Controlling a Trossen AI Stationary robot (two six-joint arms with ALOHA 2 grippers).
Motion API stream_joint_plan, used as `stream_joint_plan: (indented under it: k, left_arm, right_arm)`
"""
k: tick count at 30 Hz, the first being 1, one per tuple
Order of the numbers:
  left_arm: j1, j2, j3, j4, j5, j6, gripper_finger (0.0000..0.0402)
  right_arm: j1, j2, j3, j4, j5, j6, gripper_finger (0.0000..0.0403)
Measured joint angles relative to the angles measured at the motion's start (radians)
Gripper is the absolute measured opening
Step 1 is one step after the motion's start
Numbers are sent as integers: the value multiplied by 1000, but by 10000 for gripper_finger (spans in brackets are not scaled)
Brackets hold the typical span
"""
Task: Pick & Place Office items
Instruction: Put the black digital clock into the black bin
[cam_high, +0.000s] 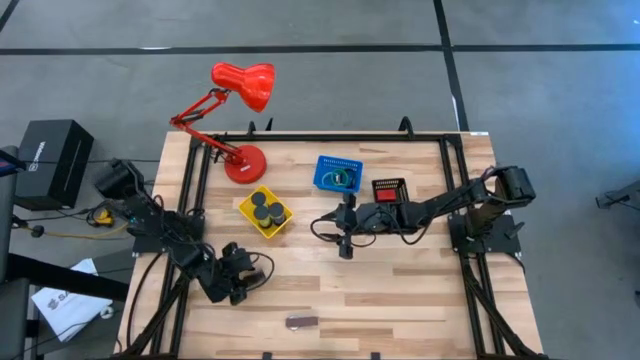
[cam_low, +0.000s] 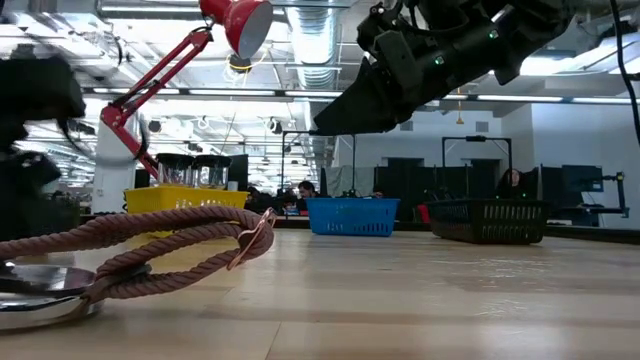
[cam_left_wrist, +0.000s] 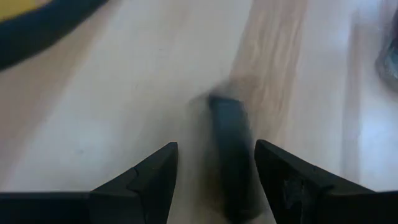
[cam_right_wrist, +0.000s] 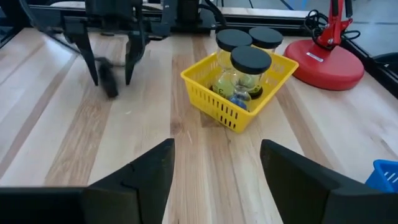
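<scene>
I should grab the black block by its long sides with my left gripper, so the black block's short end (cam_left_wrist: 224, 102) stays free for my right gripper to take.
A black block (cam_left_wrist: 231, 155) lies on the wooden table near its left front part. My left gripper (cam_left_wrist: 216, 148) is open and low over it, with one finger on either side of the block (cam_right_wrist: 109, 81) and not touching it. In the high view the left gripper (cam_high: 242, 272) covers only part of the block. My right gripper (cam_right_wrist: 217, 146) is open above the middle of the table (cam_high: 345, 245), with nothing between its fingers. It points toward the yellow basket (cam_right_wrist: 230, 106), which holds three jars with black round lids (cam_right_wrist: 250, 59).
The red desk lamp (cam_high: 240, 120) stands at the far left. The blue basket (cam_high: 337, 173) and the black basket (cam_high: 389, 190) with a red piece stand at the far middle. A brownish bar (cam_high: 301, 322) lies near the front edge. A rope loop (cam_low: 170, 240) lies close to the low camera.
</scene>
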Motion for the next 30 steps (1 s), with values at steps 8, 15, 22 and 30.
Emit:
stream_joint_plan:
  k: [8, 15, 22, 30]
  left_arm:
    - [5, -4, 26, 0, 4, 104, 209]
    - [6, 10, 27, 3, 28, 105, 209]
    - [6, 10, 25, 3, 28, 105, 164]
    - [8, 11, 25, 13, 25, 104, 77]
  right_arm:
    - [0, 0, 0, -9, 0, -7, 228]
    - [0, 0, 0, -17, 0, -7, 227]
    - [0, 0, 0, -20, 0, -7, 227]
    - [0, 0, 0, -20, 0, -7, 227]
